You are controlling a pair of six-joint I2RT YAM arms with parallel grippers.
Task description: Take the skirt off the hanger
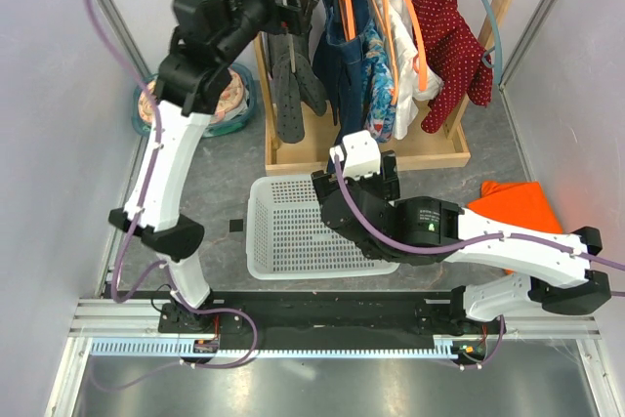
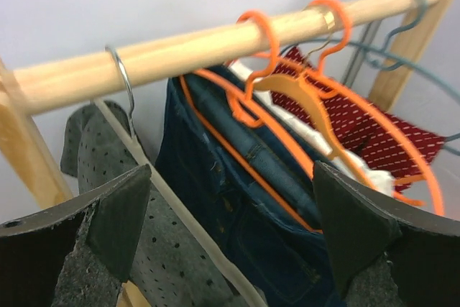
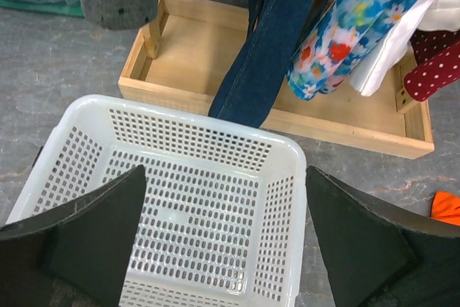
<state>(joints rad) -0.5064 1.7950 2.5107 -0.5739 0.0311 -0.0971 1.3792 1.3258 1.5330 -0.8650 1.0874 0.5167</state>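
Observation:
Next, my left gripper grabs the hanger of the grey dotted garment by its near arm [image 1: 291, 44] [image 2: 196, 228], leaving the garment free to remove.
Several garments hang from a wooden rail [image 2: 215, 37]. A grey dotted garment [image 1: 293, 85] hangs on a wooden hanger with a metal hook [image 2: 122, 80] at the left. A dark blue denim garment [image 1: 347, 56] hangs on an orange hanger [image 2: 251, 55] beside it. A blue floral piece [image 1: 381, 95], a white one and a red dotted one [image 1: 454, 36] follow to the right. I cannot tell which is the skirt. My left gripper [image 1: 293, 12] is open and empty just below the rail; in the left wrist view [image 2: 230, 199] it straddles the grey and denim garments. My right gripper [image 1: 381, 178] is open and empty above the white basket [image 3: 287, 177].
The rack stands in a wooden base tray [image 1: 430, 155]. The white basket [image 1: 269, 241] lies in front of it. An orange cloth [image 1: 518, 207] lies at the right. A teal dish with pink cloth [image 1: 229, 104] sits at the left behind my left arm.

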